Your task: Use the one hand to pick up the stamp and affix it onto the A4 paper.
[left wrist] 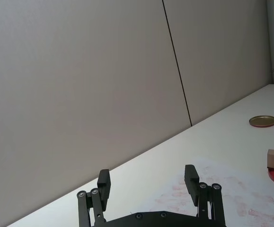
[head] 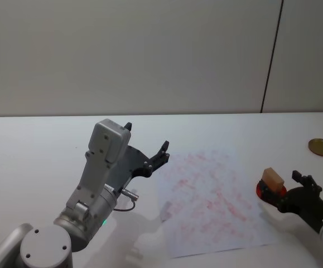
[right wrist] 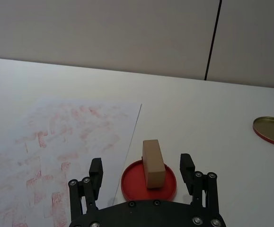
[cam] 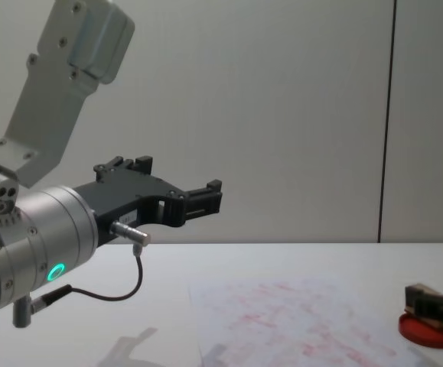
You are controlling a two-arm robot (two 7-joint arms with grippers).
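Observation:
The stamp's foot sits on the red ink pad, so the robot's right gripper should next grab the stamp by its long wooden sides above the ink to affix it.
The stamp, a small tan wooden block, stands on a round red ink pad just right of the A4 paper. My right gripper is open and low over the table, one finger on each side of the stamp with a gap to both. In the head view the right gripper sits at the lower right around the stamp. The left gripper hangs open and empty in the air, left of the paper. The white paper carries smudged red marks.
A gold round lid lies on the white table at the far right, beyond the ink pad. A grey wall rises behind the table. The left arm's silver body with a green light looms large in the chest view.

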